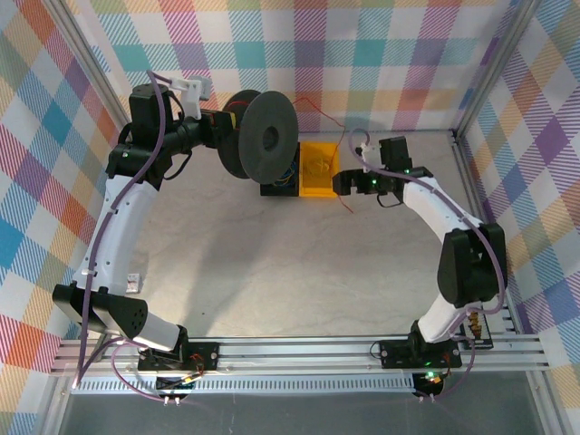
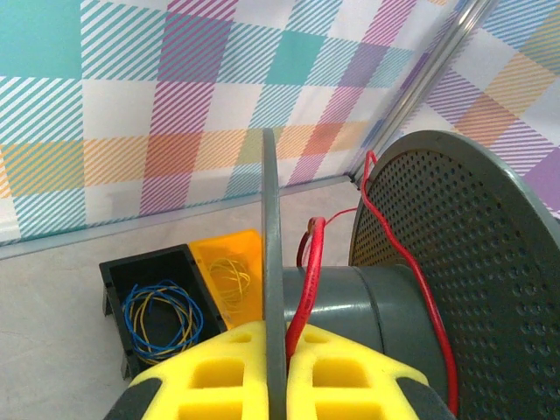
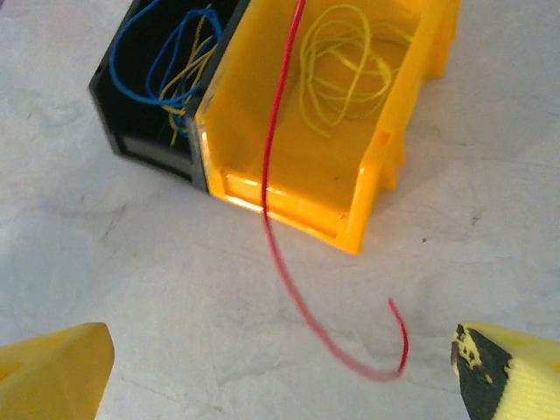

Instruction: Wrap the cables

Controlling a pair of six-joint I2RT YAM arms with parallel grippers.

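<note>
The part of the wire toward the spool (image 1: 263, 136) should stay free to wrap, so my right gripper should next grab the red wire near its curled loose end.
A black round spool (image 1: 263, 136) is held up at the back of the table. My left gripper (image 1: 227, 122) is shut on its near flange (image 2: 273, 245), and the yellow pads (image 2: 210, 376) squeeze the disc edge. The cable, a thin red wire (image 2: 306, 280), runs down beside that flange into the gap between the pads, and another strand crosses the hub (image 2: 385, 297). From the spool the red wire (image 1: 319, 113) passes over the yellow bin. Its curled free end (image 3: 289, 271) hangs just in front of the bin. My right gripper (image 3: 284, 367) is open around that end without touching it.
A yellow bin (image 1: 317, 168) with a yellow wire coil stands mid-table, and a black bin (image 1: 279, 186) with blue and yellow wires sits against its left side. Checked walls close in the back and both sides. Bare table lies toward the near edge.
</note>
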